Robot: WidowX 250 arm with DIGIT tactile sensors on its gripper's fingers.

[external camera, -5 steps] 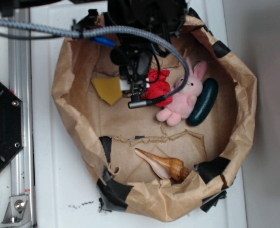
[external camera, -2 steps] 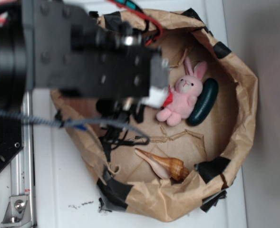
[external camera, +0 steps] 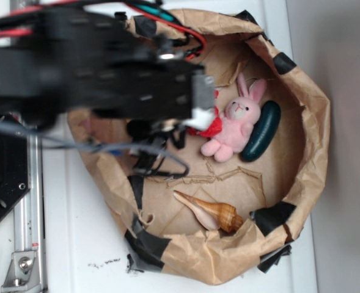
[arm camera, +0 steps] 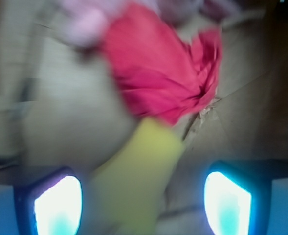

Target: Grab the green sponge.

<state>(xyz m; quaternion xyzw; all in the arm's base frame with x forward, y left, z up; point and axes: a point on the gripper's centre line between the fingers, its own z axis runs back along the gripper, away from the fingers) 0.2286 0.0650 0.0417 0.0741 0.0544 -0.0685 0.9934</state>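
Observation:
I need to grab the yellow sponge by its long sides next. Then my gripper can lift it off the brown paper.
The yellow sponge is a yellow slab lying on the brown paper. In the wrist view it sits low in the frame, between my fingers and nearer the left one. My gripper is open, its two glowing fingertips set wide apart on either side of the sponge and not pressing it. In the exterior view the black arm covers the left half of the paper bag, hiding both the sponge and the fingers.
A red cloth lies just beyond the sponge, beside a pink bunny and a dark green oblong object. A seashell rests near the front. The crumpled bag wall rings everything.
The arm has swung from the back of the bag over its left side and now covers the sponge in the exterior view. Nothing in the bag has moved.

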